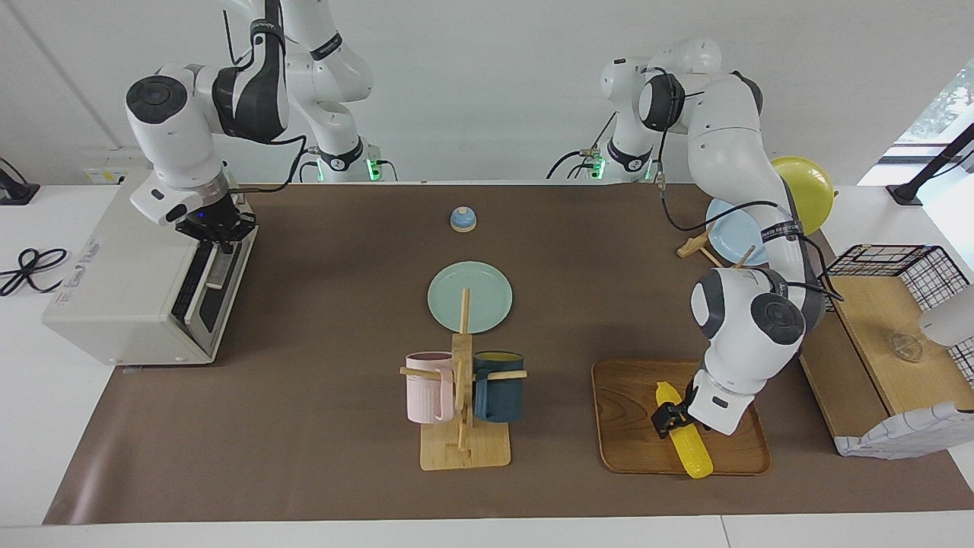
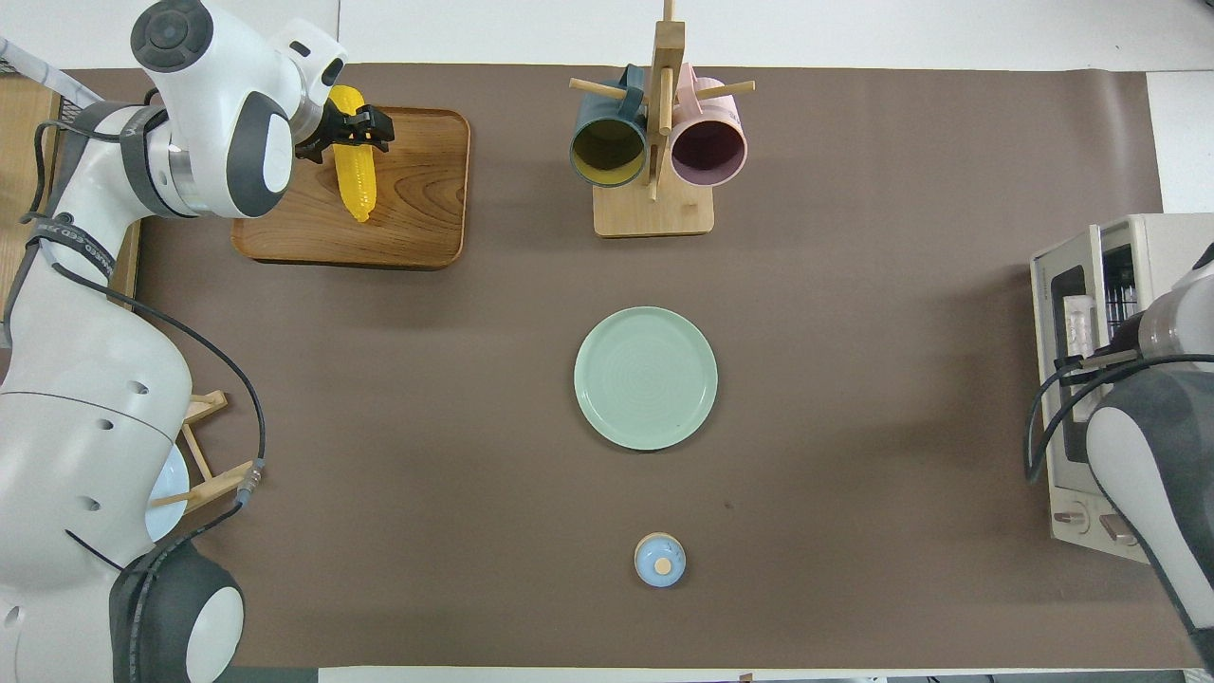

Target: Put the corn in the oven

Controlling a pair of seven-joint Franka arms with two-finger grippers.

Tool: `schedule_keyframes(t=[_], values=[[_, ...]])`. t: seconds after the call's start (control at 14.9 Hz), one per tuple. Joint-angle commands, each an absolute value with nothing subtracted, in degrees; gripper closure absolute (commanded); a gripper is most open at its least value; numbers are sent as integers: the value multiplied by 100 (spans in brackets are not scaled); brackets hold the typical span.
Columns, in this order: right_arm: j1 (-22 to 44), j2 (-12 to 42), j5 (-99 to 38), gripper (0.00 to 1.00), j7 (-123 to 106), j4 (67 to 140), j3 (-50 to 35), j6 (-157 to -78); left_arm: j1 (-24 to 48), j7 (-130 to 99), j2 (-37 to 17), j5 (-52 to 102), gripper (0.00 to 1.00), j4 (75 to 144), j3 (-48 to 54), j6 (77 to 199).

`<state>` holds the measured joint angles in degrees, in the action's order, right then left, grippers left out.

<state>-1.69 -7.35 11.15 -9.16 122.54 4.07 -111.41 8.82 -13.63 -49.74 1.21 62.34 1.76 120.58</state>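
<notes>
The left gripper grips the corn by its thick end (image 2: 346, 101) next, to get it off the tray for the oven (image 2: 1143, 237).
The yellow corn (image 1: 691, 450) (image 2: 357, 182) lies on a wooden tray (image 1: 631, 399) (image 2: 417, 223) toward the left arm's end of the table. My left gripper (image 1: 668, 419) (image 2: 356, 129) is down at the cob's thick end, open, one finger on each side of it. The cream-white oven (image 1: 114, 281) (image 2: 1143, 237) stands at the right arm's end. My right gripper (image 1: 216, 232) is shut on the handle of its door (image 1: 204, 293), which hangs partly open. A strip of the wire rack (image 2: 1120, 277) shows inside.
A mug rack (image 1: 462, 396) with a pink and a dark blue mug stands mid-table. A green plate (image 1: 469, 297) and a small blue knob-topped dish (image 1: 463, 219) lie nearer the robots. A plate stand (image 1: 734, 228) and a wire basket (image 1: 913, 262) sit at the left arm's end.
</notes>
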Motion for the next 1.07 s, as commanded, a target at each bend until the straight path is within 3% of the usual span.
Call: schedule_keyframes(t=[0.0, 0.13, 0.2, 0.33, 0.74, 1.0], values=[[-229, -246, 958, 100, -765, 12656, 439, -12013, 905, -1362, -4957, -52, 25, 6353, 158, 12173], [-211, -194, 923, 100, -738, 12700, 439, -12085, 923, -1371, -4939, -79, 67, 6398, 149, 12182], [-211, -80, 827, 100, -738, 12709, 431, -12189, 879, -1362, -4939, -97, 98, 6398, 158, 12173], [-45, 26, 651, 100, -634, 12840, 422, -12470, 774, -1336, -4835, -71, 100, 6407, 149, 12085], [237, 0, 642, 100, 53, 13561, 422, -13403, 914, -1537, -3852, 378, 100, 6960, 158, 11226], [229, 97, 642, 100, 62, 13640, 422, -13579, 1054, -1661, -2377, 746, 100, 8468, 193, 10969]])
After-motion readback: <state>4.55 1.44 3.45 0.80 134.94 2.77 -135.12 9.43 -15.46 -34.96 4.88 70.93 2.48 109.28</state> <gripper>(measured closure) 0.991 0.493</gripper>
